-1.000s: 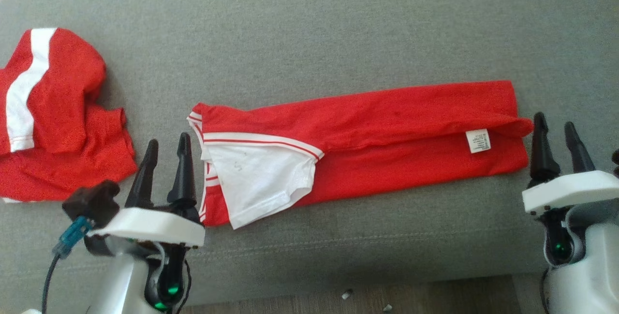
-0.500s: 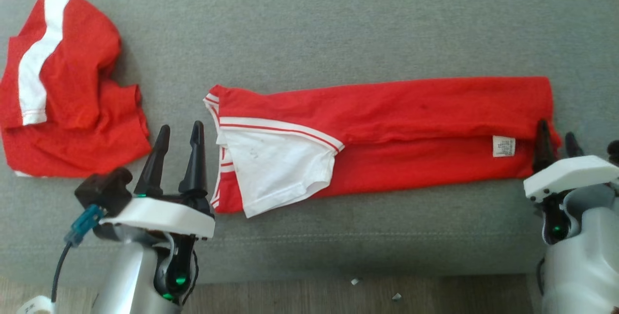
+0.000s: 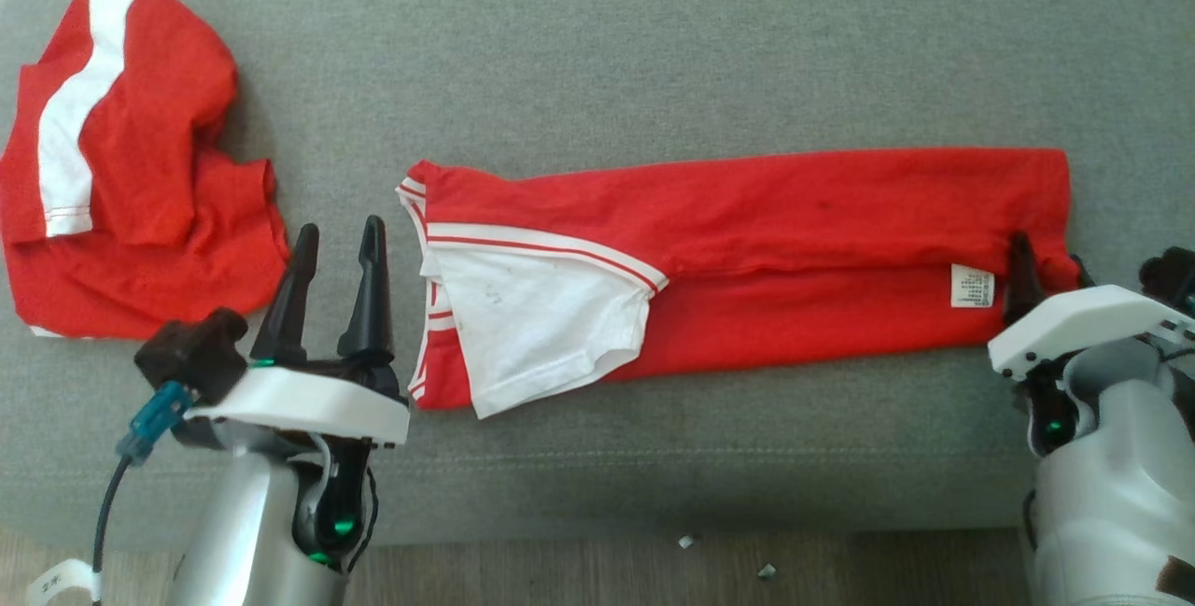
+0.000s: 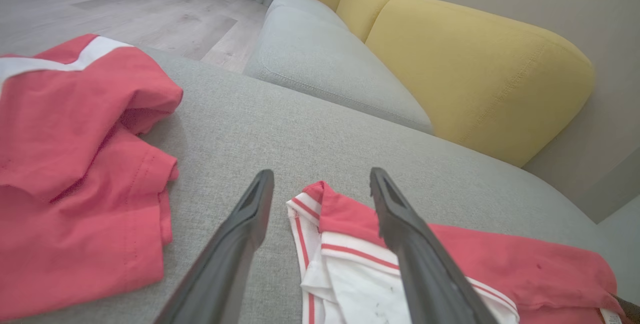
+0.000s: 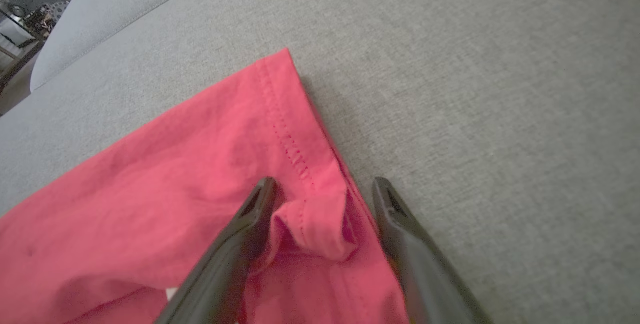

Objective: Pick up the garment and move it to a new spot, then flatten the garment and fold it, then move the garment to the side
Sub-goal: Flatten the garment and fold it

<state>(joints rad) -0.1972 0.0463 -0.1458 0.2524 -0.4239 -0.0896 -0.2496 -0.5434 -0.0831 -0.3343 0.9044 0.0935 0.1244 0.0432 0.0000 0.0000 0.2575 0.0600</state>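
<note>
I will pick up the garment next with my right gripper by the bunched hem fold (image 3: 1049, 270), because that fold stands up while the rest of the garment (image 3: 794, 214) lies flat.
The garment (image 3: 794, 214) is a red shirt folded into a long strip across the grey cushion, with a white sleeve panel (image 3: 532, 326) at its left end and a white label (image 3: 971, 286) near its right end. My left gripper (image 3: 340, 231) stands open just left of the strip's left end. In the left wrist view the striped collar corner (image 4: 312, 201) lies between and just past the left gripper (image 4: 321, 174). My right gripper (image 3: 1047, 256) is open at the strip's right end. The right wrist view has a bunched hem fold (image 5: 315, 219) between the fingers of the right gripper (image 5: 325, 182).
A second red garment with a white stripe (image 3: 121, 167) lies crumpled at the far left, close to my left gripper. The grey cushion (image 3: 653, 46) ends at a front edge with wooden floor (image 3: 747, 578) below. Yellow back cushions (image 4: 475, 64) stand beyond.
The head camera shifted. My right gripper slid left so its fingers now straddle the strip's right end. My left gripper edged forward a little. Both stayed open.
</note>
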